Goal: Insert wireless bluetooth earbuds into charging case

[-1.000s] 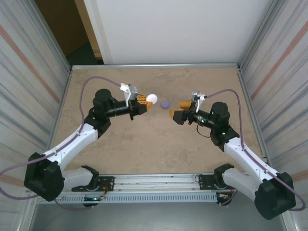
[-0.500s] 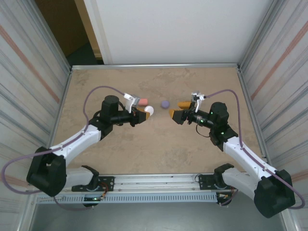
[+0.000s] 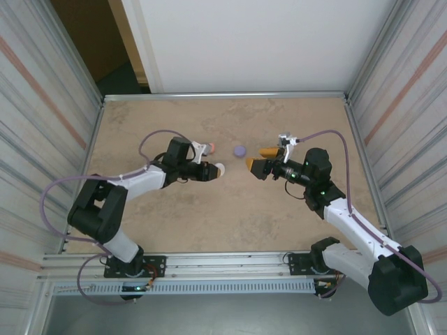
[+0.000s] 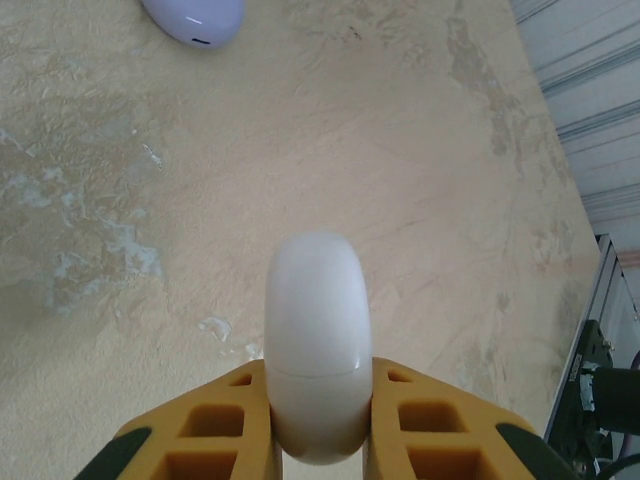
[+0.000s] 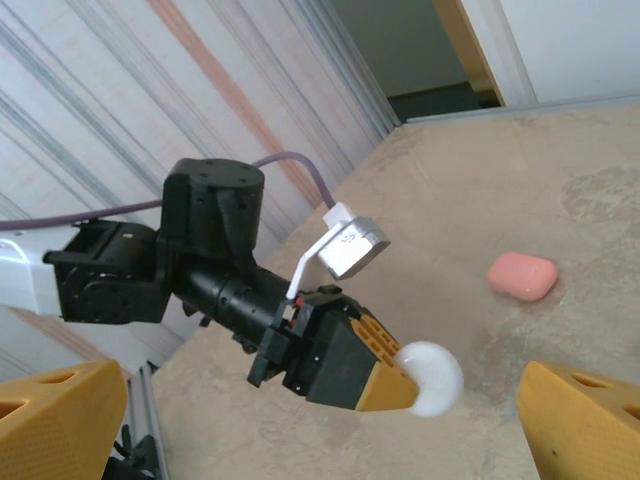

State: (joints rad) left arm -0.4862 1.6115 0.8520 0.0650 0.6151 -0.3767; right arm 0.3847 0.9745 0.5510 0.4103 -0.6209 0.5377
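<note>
The white case (image 3: 219, 168) stands on edge above the table and would drop onto the table if I opened now. It is too early to release, so my left gripper should keep holding the case and first lower it about 7 cm while moving about 2 cm outward.
My left gripper (image 3: 215, 169) is shut on a white charging case (image 3: 219, 168), held off the table near the middle. In the left wrist view the closed white case (image 4: 316, 340) stands on edge between the yellow fingers (image 4: 420, 425). My right gripper (image 3: 256, 158) faces it from the right, open, with nothing between its fingers. From the right wrist, the left gripper (image 5: 400, 385) and white case (image 5: 430, 378) sit between my wide-apart fingers (image 5: 585, 420). A pink case (image 3: 210, 147) and a purple case (image 3: 239, 150) lie shut on the table. The earbuds are out of view.
The table (image 3: 230, 216) is a mottled tan surface, walled by striped panels (image 3: 42, 125) on the left and right and a white board (image 3: 251, 42) behind. The purple case (image 4: 193, 15) lies just beyond the left gripper. A rail (image 3: 223, 262) runs along the near edge.
The left arm has lowered its gripper with the white case, uncovering the pink case. The right arm has not moved.
</note>
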